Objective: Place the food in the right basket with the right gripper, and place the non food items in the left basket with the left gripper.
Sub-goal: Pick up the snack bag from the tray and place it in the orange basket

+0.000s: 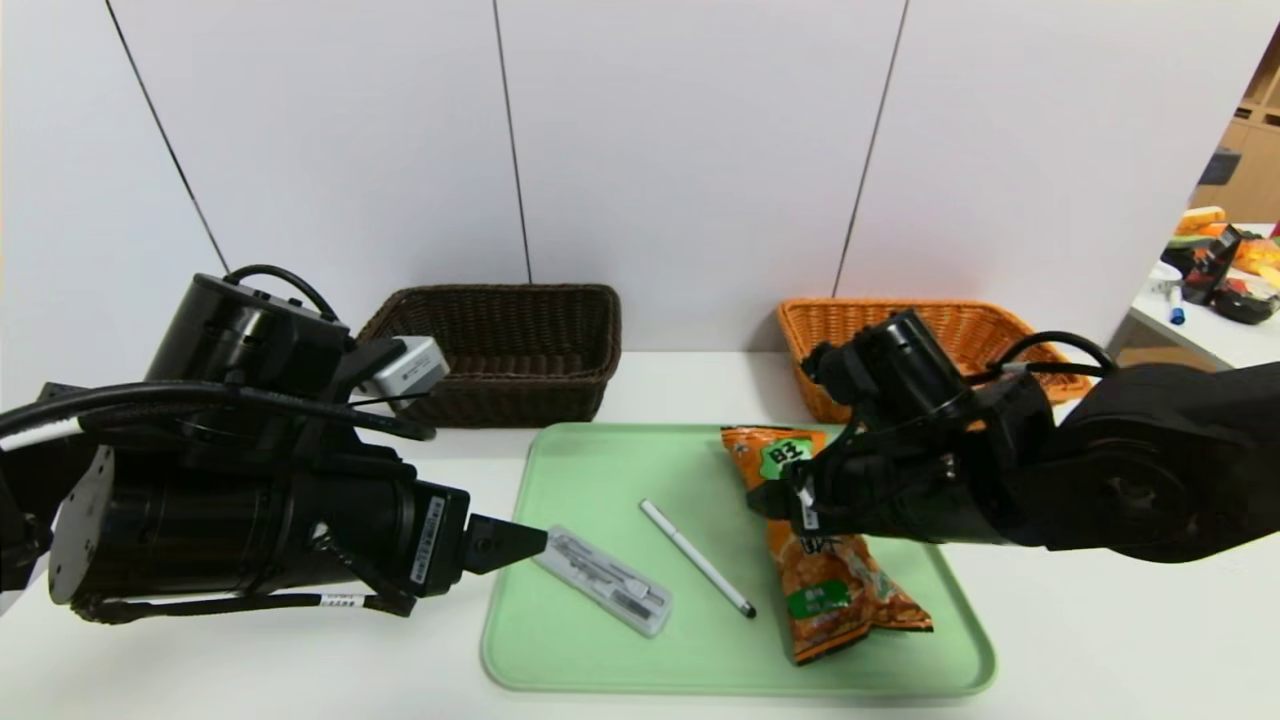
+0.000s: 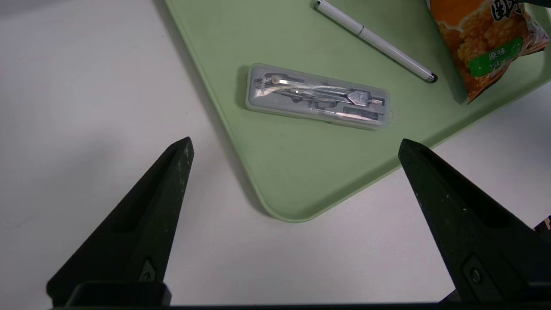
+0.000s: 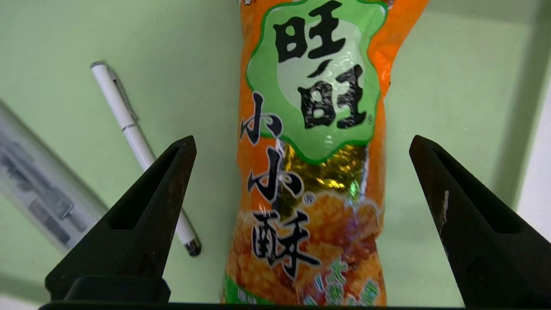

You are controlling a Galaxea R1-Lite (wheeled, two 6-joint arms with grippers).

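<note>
My right gripper needs to go down about 4 cm before it closes on the snack bag (image 1: 835, 590) (image 3: 310, 172), because its fingers are above the bag, over the green tray.
The food, a long orange snack bag (image 1: 835, 590) (image 3: 310, 172), lies on the right side of a green tray (image 1: 600, 480). My right gripper (image 3: 302, 137) (image 1: 790, 500) hovers over its middle, open, one finger on each side of the bag and neither touching it. A white pen (image 1: 697, 558) (image 2: 374, 41) and a clear compass case (image 1: 603, 583) (image 2: 317, 96) lie on the tray's left half. My left gripper (image 2: 295, 141) (image 1: 515, 545) is open and empty over the tray's near left corner, just short of the case. The dark brown left basket (image 1: 510, 350) and the orange-tan right basket (image 1: 960, 325) stand behind the tray.
Both baskets back onto a white panelled wall. White tabletop (image 1: 250, 670) surrounds the tray. A second table (image 1: 1215, 330) at the far right carries assorted packets and a marker.
</note>
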